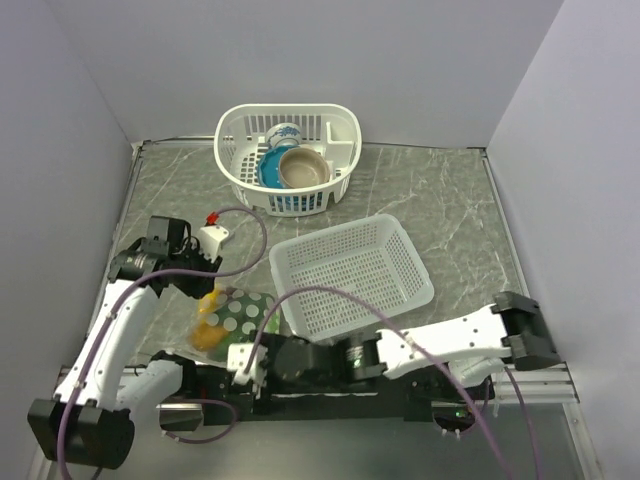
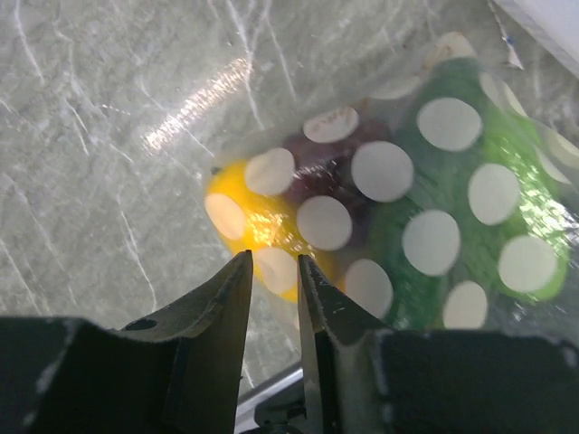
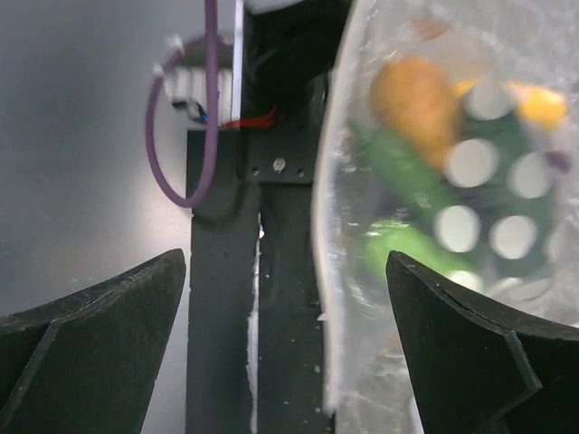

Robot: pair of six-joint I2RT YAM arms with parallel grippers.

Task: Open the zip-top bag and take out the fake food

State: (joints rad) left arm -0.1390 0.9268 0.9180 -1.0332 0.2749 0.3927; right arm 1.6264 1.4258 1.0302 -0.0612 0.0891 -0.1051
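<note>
The right gripper grabs the zip-top bag [image 1: 236,318] by one end of its whitish zip next, which leaves the rest of the zip free for my left gripper to open.
The zip-top bag [image 1: 236,318], clear with pale dots, lies on the table near the front left. It holds the fake food: a yellow fruit [image 2: 271,226], dark purple grapes [image 2: 317,176], green pieces [image 2: 461,167] and an orange fruit [image 3: 412,95]. My left gripper [image 1: 208,284] is at the bag's far end. In its wrist view the jaws [image 2: 273,262] stand a narrow gap apart, just short of the yellow fruit. My right gripper [image 1: 243,362] is at the bag's near end. It is wide open [image 3: 286,255], with the whitish zip strip [image 3: 327,226] between its fingers and touching neither.
A rectangular white mesh basket [image 1: 400,240] stands right of the bag. An oval white basket [image 1: 230,130] at the back holds a blue bowl [image 1: 268,172], a brown bowl [image 1: 303,168] and a patterned cup [image 1: 284,134]. Purple cables loop over the bag area.
</note>
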